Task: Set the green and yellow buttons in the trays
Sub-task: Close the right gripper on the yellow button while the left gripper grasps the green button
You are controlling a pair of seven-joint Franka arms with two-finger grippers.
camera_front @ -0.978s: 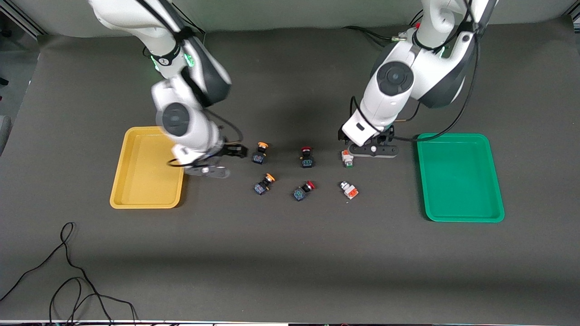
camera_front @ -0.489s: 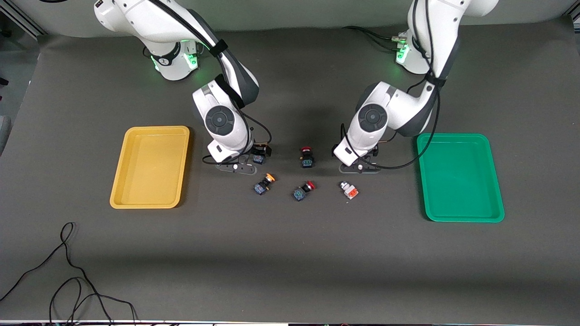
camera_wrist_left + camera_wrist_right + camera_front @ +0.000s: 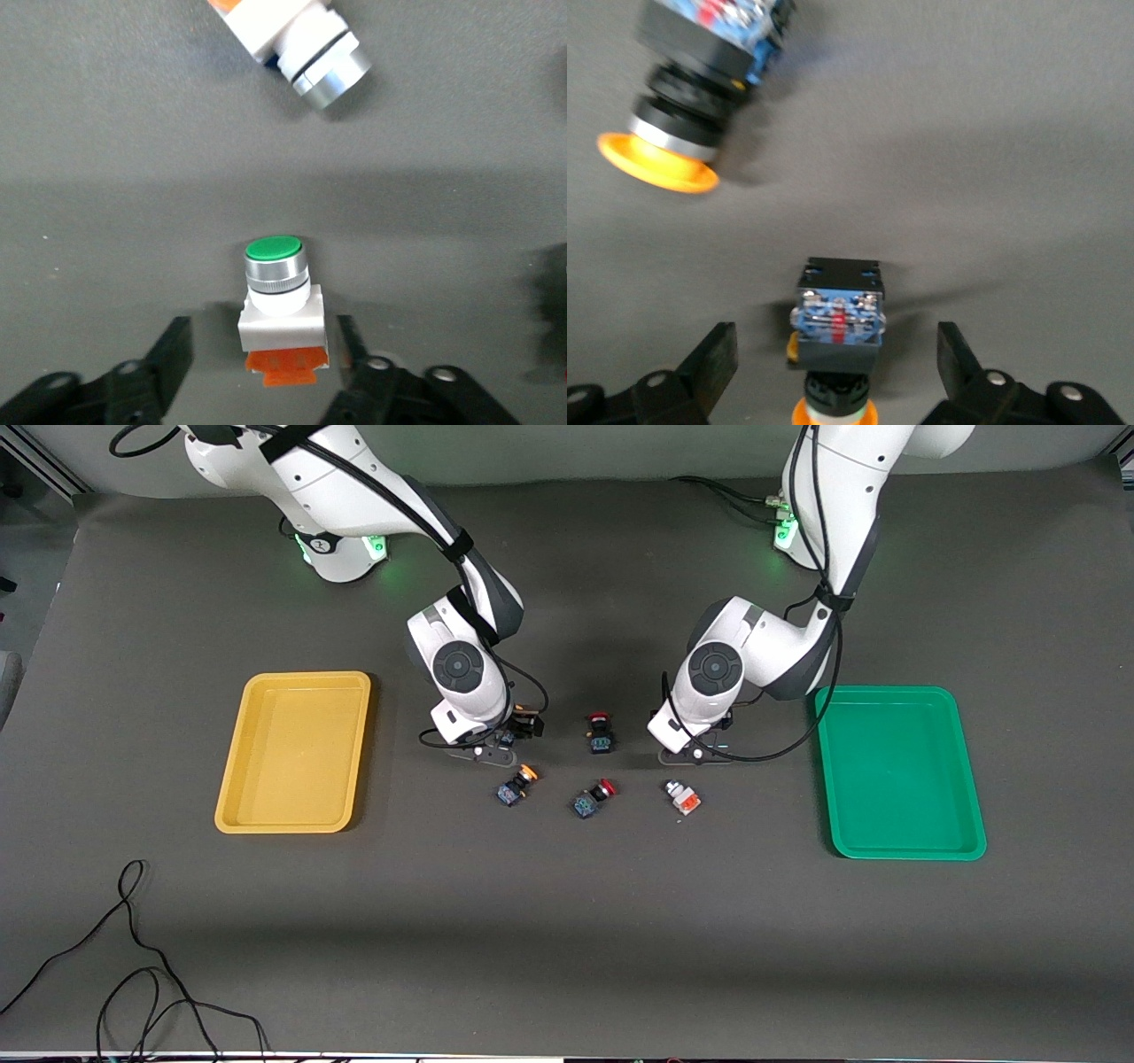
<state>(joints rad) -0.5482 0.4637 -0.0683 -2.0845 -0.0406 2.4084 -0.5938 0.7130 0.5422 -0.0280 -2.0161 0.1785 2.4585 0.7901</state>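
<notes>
My right fingers beside the black-blue button body [image 3: 839, 314] should close.
My right gripper [image 3: 493, 749] is low over a yellow button [image 3: 507, 736]. In the right wrist view this button [image 3: 837, 323], black-blue bodied, lies between my open fingers [image 3: 713, 361], untouched. A second yellow button [image 3: 516, 786] lies nearer the front camera and shows in the right wrist view [image 3: 691, 97]. My left gripper [image 3: 695, 751] is low over a green button, hidden in the front view. The left wrist view shows this button [image 3: 279, 305], white and orange, between open fingers [image 3: 173, 352]. Another green button [image 3: 682, 796] lies nearer the camera. The yellow tray [image 3: 292, 779] and green tray [image 3: 899, 779] hold nothing.
Two red-capped switches [image 3: 601, 733] [image 3: 592, 798] lie between the two grippers. A black cable [image 3: 133, 957] loops on the table near the front camera at the right arm's end.
Both arms came down and inward. The right gripper moved from beside the yellow tray to the yellow button. The left gripper dropped over the green button and now hides it in the front view.
</notes>
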